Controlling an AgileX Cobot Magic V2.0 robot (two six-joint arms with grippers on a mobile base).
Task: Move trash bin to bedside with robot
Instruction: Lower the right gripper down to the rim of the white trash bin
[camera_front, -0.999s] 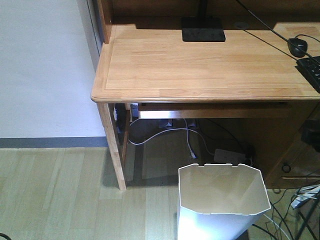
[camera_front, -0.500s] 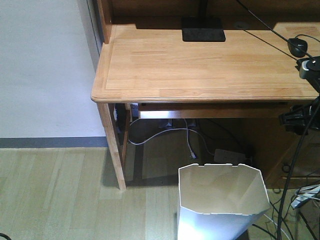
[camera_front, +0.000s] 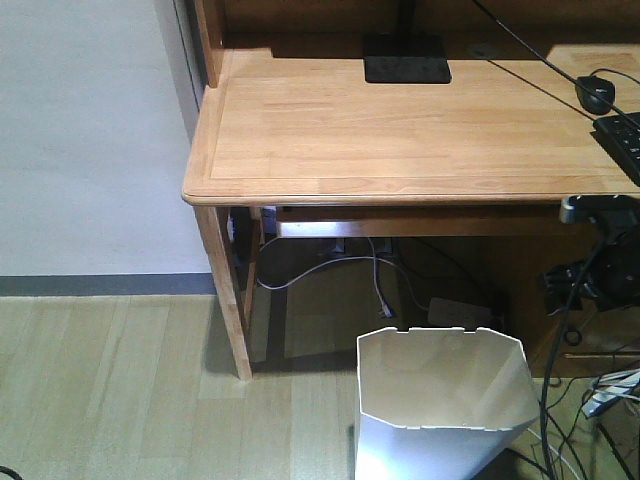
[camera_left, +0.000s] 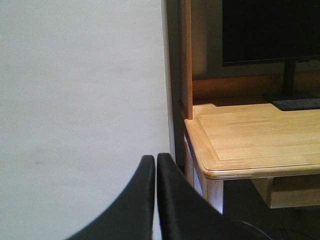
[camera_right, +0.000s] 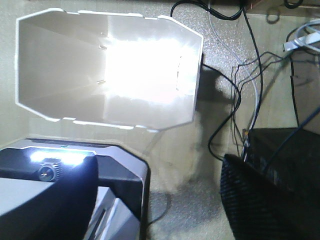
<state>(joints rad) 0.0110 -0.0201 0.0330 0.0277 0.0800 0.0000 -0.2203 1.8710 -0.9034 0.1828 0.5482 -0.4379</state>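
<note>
I should next grab the trash bin's (camera_front: 440, 395) rim (camera_front: 510, 338) with my right gripper, to carry the bin to the bedside.
The trash bin (camera_front: 440, 395) is tall, white and plain with a cut-corner rim. It stands on the floor in front of the desk, and the right wrist view looks down into the trash bin (camera_right: 100, 65). My right gripper (camera_front: 582, 280) hangs at the right edge, under the desk top and up and to the right of the bin, not touching it. In its own view the right gripper (camera_right: 160, 205) is open with bare floor between the fingers. My left gripper (camera_left: 156, 162) is shut and empty, facing the white wall beside the desk corner. The bedside is out of view.
The wooden desk (camera_front: 400, 130) carries a monitor base (camera_front: 405, 58), a mouse (camera_front: 597, 93) and a keyboard (camera_front: 622, 135). Cables (camera_front: 330, 270) and a power strip (camera_front: 460, 312) lie under it. More cables (camera_right: 235, 100) run right of the bin. The robot base (camera_right: 120, 200) sits below it.
My right arm came into the front view at the right edge and dropped from desk-top height to under the desk edge. The bin has not moved.
</note>
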